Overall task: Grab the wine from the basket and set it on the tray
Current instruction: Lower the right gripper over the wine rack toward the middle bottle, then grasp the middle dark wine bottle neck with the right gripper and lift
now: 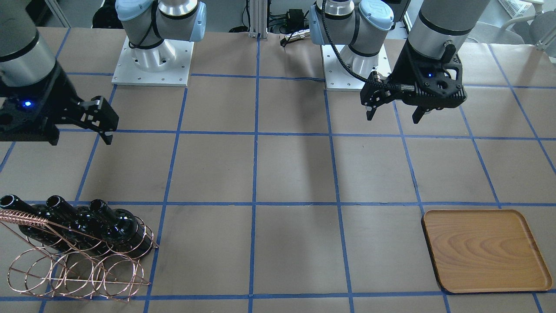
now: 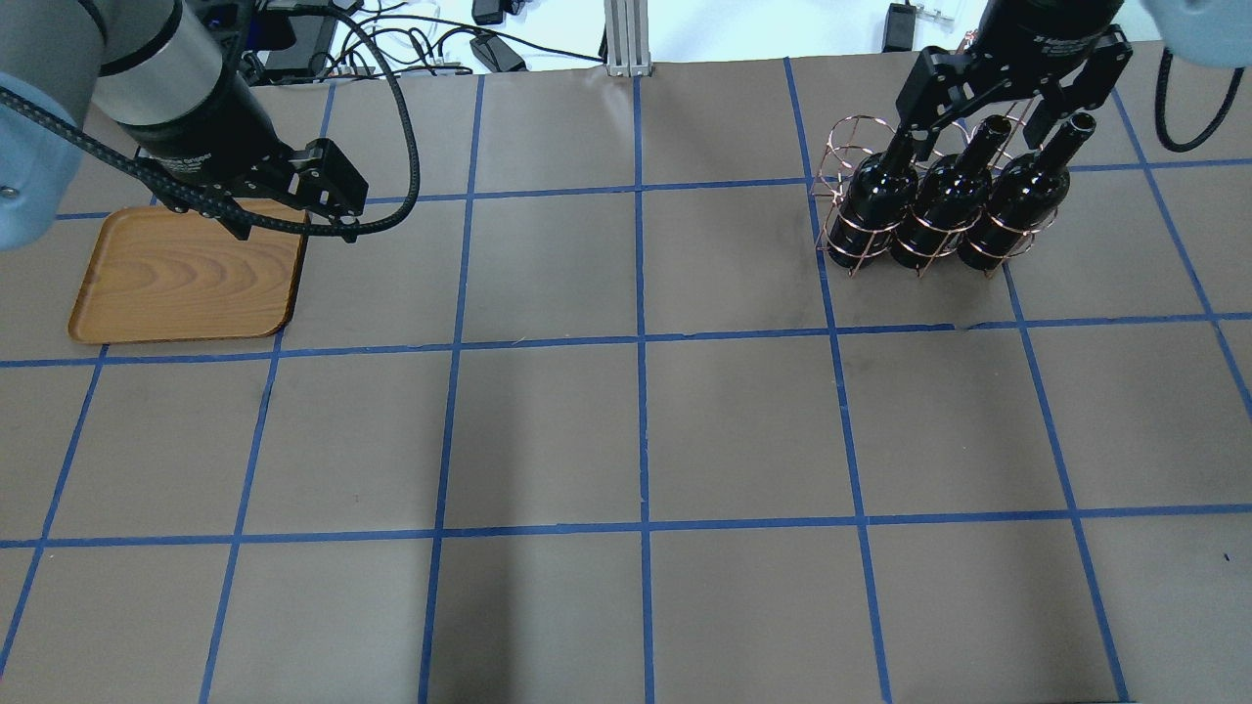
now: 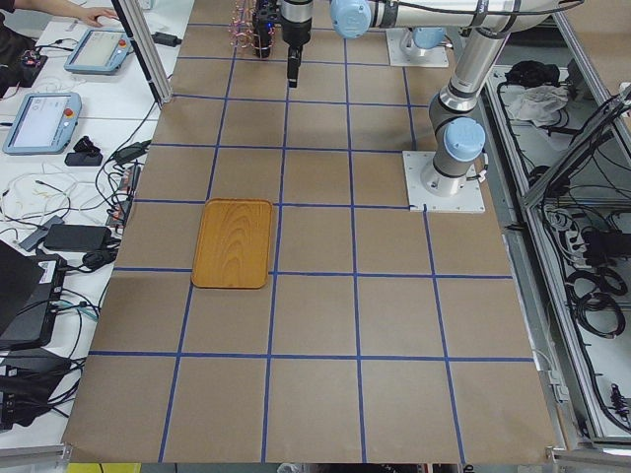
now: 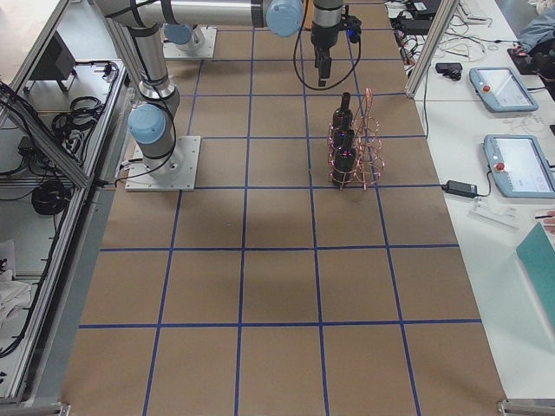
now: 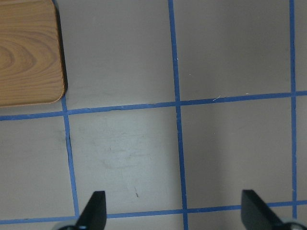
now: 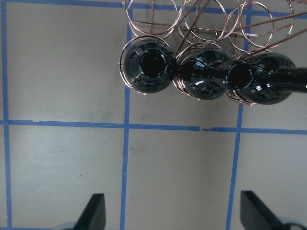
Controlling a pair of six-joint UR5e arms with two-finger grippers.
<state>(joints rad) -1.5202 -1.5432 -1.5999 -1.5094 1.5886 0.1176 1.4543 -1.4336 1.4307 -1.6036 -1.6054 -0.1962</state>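
Observation:
The robot's right gripper should next grab the middle wine bottle by its neck (image 1: 63, 207) (image 6: 231, 75) to take wine from the copper basket, because bottles stand close on both sides.
Three dark glass wine bottles (image 2: 939, 210) stand side by side in the copper wire basket (image 2: 841, 147) at the far right; they also show in the front view (image 1: 117, 226) and from above in the right wrist view (image 6: 151, 72). My right gripper (image 2: 978, 112) hangs open and empty above the bottle necks, not touching them. The wooden tray (image 2: 176, 284) lies empty at the far left. My left gripper (image 2: 293, 220) is open and empty, above the table beside the tray's right edge; the left wrist view shows the tray's corner (image 5: 29, 57).
Brown paper with a blue tape grid covers the table (image 2: 636, 430). The two arm bases (image 1: 152, 56) stand at the robot's side. The basket's coiled handle (image 1: 24, 216) rises beside the bottle necks. Cables lie beyond the far edge (image 2: 440, 39).

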